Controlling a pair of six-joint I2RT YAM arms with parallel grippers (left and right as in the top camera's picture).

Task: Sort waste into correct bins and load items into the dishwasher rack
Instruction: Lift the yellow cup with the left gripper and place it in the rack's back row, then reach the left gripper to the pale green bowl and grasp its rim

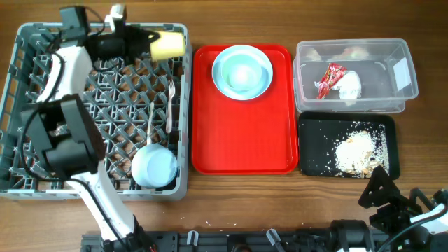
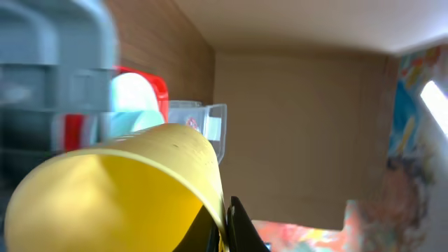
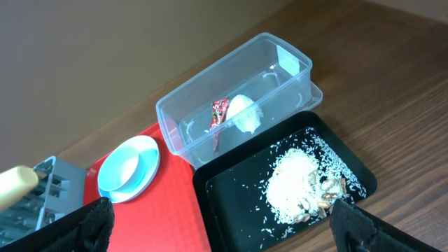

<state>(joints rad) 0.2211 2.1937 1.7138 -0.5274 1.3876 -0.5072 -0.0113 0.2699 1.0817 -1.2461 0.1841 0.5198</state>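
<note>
The yellow cup's base juts over the rack's side, so I need to move the cup down onto the rack's wires before my left gripper releases it.
My left gripper is shut on the rim of the small yellow cup and holds it on its side over the far edge of the grey dishwasher rack. In the left wrist view the fingers pinch the cup's wall. The pale blue bowl lies upside down in the rack's near right corner. The white fork and spoon lie in the rack. The pale blue plate sits on the red tray. My right gripper is open and empty near the black tray.
The clear tub holds the red wrapper and the white napkin. The black tray holds the beige food scraps. The right wrist view shows the tub, scraps and plate.
</note>
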